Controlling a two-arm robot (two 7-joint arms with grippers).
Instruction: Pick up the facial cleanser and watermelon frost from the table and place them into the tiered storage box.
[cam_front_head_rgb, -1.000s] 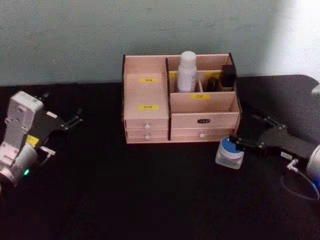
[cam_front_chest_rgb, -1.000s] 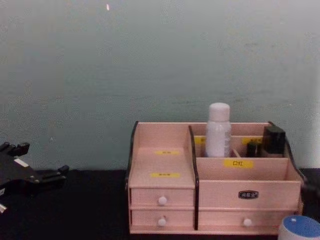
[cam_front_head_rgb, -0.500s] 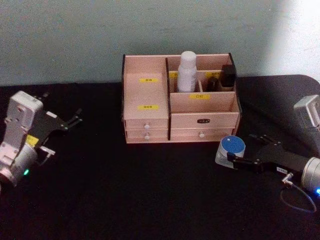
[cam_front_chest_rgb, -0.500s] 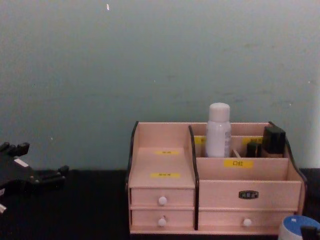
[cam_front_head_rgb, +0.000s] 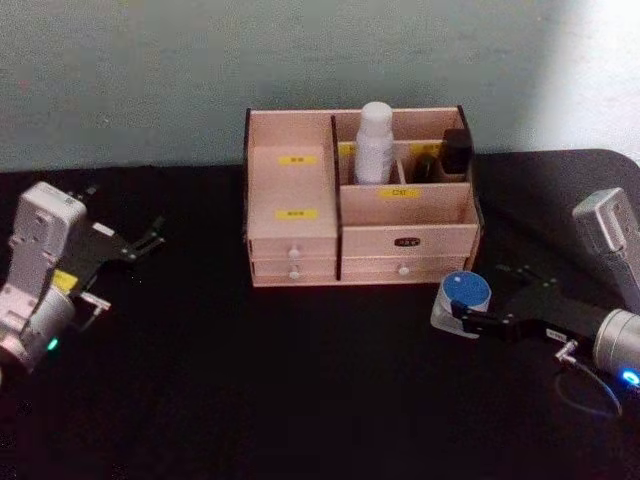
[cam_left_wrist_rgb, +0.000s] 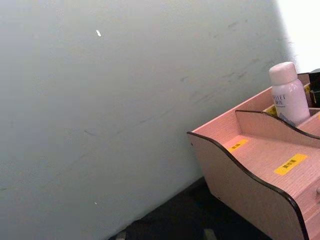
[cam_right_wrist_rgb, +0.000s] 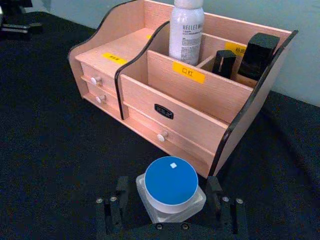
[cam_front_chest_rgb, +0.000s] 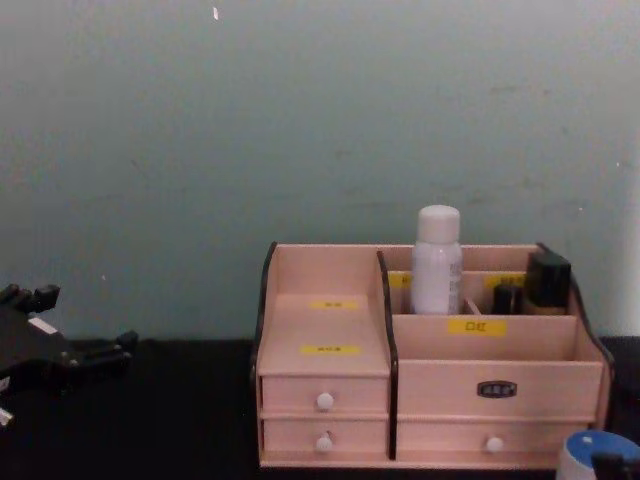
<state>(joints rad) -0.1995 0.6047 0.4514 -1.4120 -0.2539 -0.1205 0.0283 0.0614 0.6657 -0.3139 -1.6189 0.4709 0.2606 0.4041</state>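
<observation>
I will pick up the jar by its blue lid (cam_front_chest_rgb: 598, 443) with my right gripper next. Then the watermelon frost can go into the tiered storage box (cam_front_chest_rgb: 325, 340).
The facial cleanser (cam_front_head_rgb: 375, 143), a tall white bottle, stands upright in a back compartment of the tiered storage box (cam_front_head_rgb: 293, 235); it also shows in the chest view (cam_front_chest_rgb: 436, 262) and the left wrist view (cam_left_wrist_rgb: 289, 95). The watermelon frost (cam_front_head_rgb: 463, 298), a squat jar with a blue lid, sits on the black table just in front of the box's right corner. My right gripper (cam_front_head_rgb: 480, 291) is open and straddles the jar. In the right wrist view, a finger (cam_right_wrist_rgb: 121, 192) stands on each side of the jar (cam_right_wrist_rgb: 171, 186) with small gaps. My left gripper (cam_front_head_rgb: 140, 242) is parked open at the far left.
Small black bottles (cam_front_head_rgb: 457, 150) occupy the box's back right compartments, beside the cleanser. The box's (cam_right_wrist_rgb: 187, 107) wide front compartment and the stepped left tiers (cam_front_head_rgb: 290, 185) hold nothing. Two rows of white-knobbed drawers face me. A pale wall stands close behind.
My right gripper has lowered to straddle the jar, the wrist now showing at the right edge. The jar has barely shifted. The left arm has not moved.
</observation>
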